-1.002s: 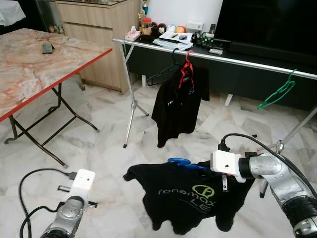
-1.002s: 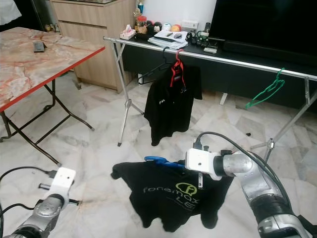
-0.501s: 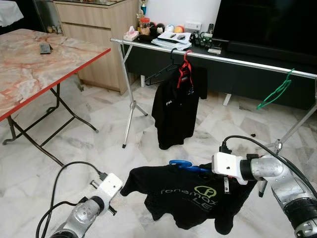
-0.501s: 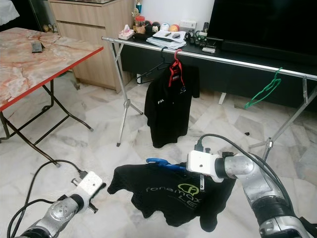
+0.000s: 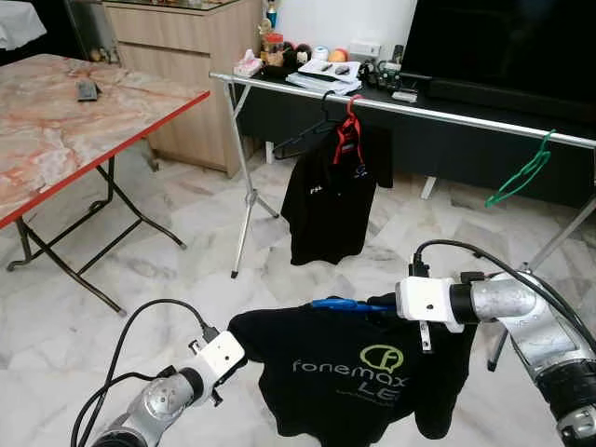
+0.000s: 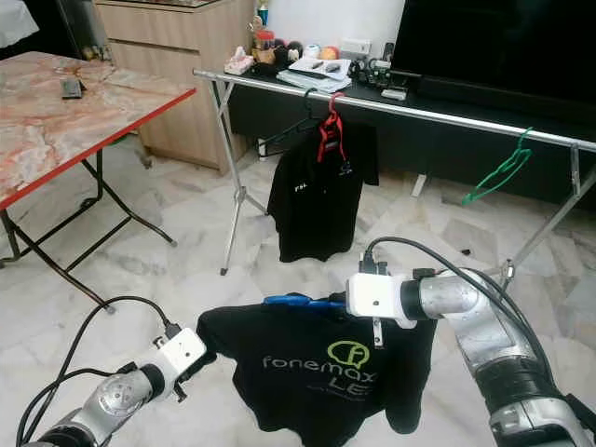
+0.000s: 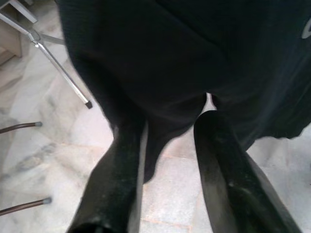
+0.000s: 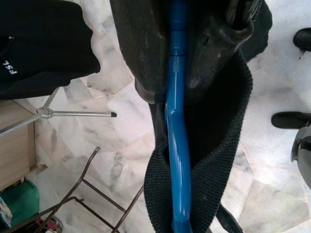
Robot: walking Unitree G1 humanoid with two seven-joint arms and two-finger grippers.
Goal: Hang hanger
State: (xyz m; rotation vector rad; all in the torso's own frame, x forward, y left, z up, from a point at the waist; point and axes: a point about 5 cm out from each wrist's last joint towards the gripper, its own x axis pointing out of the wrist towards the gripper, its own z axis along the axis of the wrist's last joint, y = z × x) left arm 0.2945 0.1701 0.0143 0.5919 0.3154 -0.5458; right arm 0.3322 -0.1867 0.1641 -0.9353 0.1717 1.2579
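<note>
The left gripper grips the shirt by its sleeve hem (image 5: pixel 244 328) next, where a loose fold dips down while the printed chest (image 5: pixel 340 377) hangs broad and flat.
A black T-shirt (image 5: pixel 358 377) with grey "fonemax" print hangs on a blue hanger (image 5: pixel 341 304). My right gripper (image 8: pixel 176 90) is shut on the hanger's blue bar, holding it level over the marble floor. Its white wrist block (image 5: pixel 425 302) sits at the shirt's collar. My left gripper (image 7: pixel 170 121) is open at the shirt's left sleeve, with the black cloth (image 7: pixel 160 63) just ahead of its two fingers and a fold dipping between them. The silver rack rail (image 5: pixel 447 114) runs across the room beyond the shirt.
On the rail hang a black shirt (image 5: pixel 328 200) on a red hanger (image 5: pixel 350 126), a bare black hanger (image 5: pixel 303 140) and a green hanger (image 5: pixel 521 172). A marble folding table (image 5: pixel 84 121) stands left. Rack legs (image 5: pixel 244 205) stand on the floor.
My left arm swung in from the far left to the shirt's left sleeve. The right gripper raised the hanger slightly, and the shirt now hangs flatter.
</note>
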